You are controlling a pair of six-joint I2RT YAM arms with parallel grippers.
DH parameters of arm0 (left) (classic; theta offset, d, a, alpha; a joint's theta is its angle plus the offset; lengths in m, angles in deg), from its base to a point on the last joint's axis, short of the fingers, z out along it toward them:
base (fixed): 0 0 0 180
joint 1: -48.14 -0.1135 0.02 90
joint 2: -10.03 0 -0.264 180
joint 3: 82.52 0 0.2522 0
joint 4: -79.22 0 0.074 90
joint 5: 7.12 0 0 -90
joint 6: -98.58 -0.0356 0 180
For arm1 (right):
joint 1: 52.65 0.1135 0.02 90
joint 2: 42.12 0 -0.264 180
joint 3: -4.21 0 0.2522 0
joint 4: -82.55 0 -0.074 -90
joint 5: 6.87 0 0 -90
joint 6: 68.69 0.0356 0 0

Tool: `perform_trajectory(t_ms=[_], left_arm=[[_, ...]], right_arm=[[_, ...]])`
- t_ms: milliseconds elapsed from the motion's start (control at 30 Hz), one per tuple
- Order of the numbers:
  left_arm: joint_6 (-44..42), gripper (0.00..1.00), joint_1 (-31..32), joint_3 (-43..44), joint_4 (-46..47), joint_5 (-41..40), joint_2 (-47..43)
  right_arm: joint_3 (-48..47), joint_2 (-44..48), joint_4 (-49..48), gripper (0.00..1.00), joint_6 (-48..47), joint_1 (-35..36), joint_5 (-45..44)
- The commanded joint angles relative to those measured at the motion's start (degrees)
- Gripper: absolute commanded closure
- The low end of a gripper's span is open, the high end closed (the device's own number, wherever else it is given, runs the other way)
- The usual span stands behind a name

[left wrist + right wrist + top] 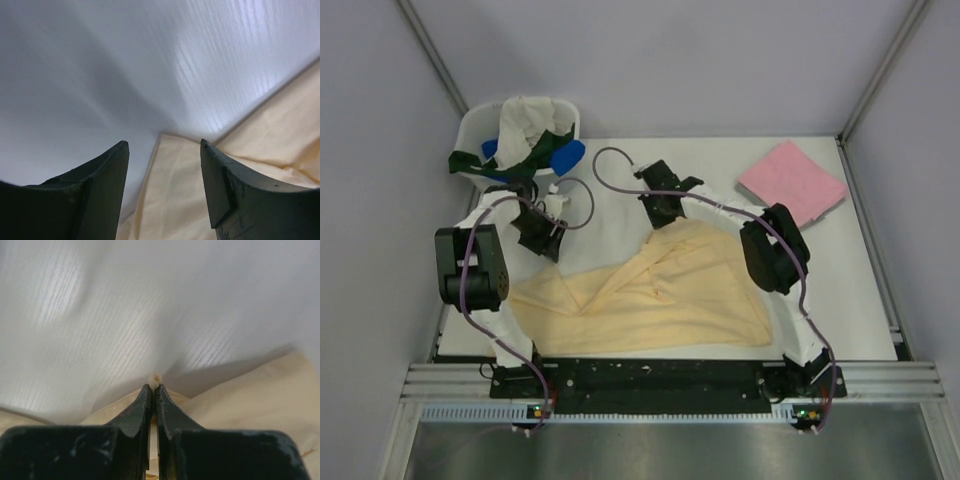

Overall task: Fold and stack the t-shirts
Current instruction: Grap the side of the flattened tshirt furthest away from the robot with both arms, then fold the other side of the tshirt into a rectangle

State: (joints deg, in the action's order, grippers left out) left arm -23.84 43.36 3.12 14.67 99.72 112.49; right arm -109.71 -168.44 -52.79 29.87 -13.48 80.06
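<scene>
I should next pinch the pale peach-yellow t-shirt (650,295) with my left gripper at the tip of its loose far corner. Then it can be spread flat for folding.
A pale peach-yellow t-shirt (650,295) lies spread and creased across the near half of the table. My right gripper (663,216) is shut on its far edge, a small pinch of cloth (157,378) showing between the fingertips. My left gripper (545,240) is open above the shirt's far left corner (172,175), its jaws apart with nothing between them. A folded pink t-shirt (792,182) lies at the far right. Cream-white, dark green and blue shirts (535,135) are heaped in the white tub.
The white plastic tub (480,125) stands at the far left corner of the white table (620,180). Grey walls close in the left, back and right. The arms' base rail (660,375) runs along the near edge.
</scene>
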Motion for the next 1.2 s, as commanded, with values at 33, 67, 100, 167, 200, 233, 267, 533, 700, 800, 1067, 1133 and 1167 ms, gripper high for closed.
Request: perform_trajectory(t_ms=[33,67,100,167,200,233,267,533,700,800,1067,1133,1167], left_arm=[[2.63,0.39,1.79,2.3,-0.97,-3.39,5.9],[2.72,0.41,1.87,2.65,-2.29,-3.39,7.22],[2.63,0.43,1.79,2.57,-3.26,-3.22,7.93],[2.28,0.46,1.79,2.13,-4.23,-3.04,8.11],[1.93,0.47,1.79,1.95,-4.67,-2.52,7.85],[1.67,0.48,1.79,1.86,-5.28,-2.17,7.67],[1.66,0.52,1.79,1.95,-5.81,-1.9,7.67],[1.05,1.0,1.79,1.78,-8.63,-0.05,6.45],[2.54,1.0,1.26,3.79,-6.09,-0.93,-0.57],[3.33,1.0,0.73,6.25,-5.73,-0.93,-4.79],[1.84,1.0,-3.04,-0.23,-12.93,-5.48,-17.45],[1.4,1.0,-3.31,-3.48,-13.29,-8.48,-20.61],[1.05,1.0,-3.31,-4.63,-13.64,-8.67,-21.76]], right_arm=[[0.22,9.33,-1.63,1.0,1.37,-0.51,1.4],[0.58,9.86,-1.63,1.0,1.55,-0.68,1.31],[1.1,10.48,-1.8,1.0,1.81,-0.86,1.49],[1.98,11.53,-1.89,1.0,1.99,-1.21,1.49],[2.33,11.97,-1.89,1.0,1.9,-1.47,1.31],[2.69,12.32,-1.89,1.0,1.73,-1.56,1.14],[2.78,12.42,-1.8,1.0,1.55,-1.65,0.88],[5.14,15.84,-1.8,1.0,1.73,-2.53,-0.09],[9.79,20.75,-1.8,1.0,0.76,-3.23,-0.09],[14.62,25.84,-1.54,1.0,0.58,-3.14,0.34],[33.86,39.21,0.04,1.0,6.37,2.82,6.3],[40.01,41.15,-0.83,1.0,8.14,5.02,9.56],[42.13,41.94,-1.27,0.94,8.4,6.25,11.23]])
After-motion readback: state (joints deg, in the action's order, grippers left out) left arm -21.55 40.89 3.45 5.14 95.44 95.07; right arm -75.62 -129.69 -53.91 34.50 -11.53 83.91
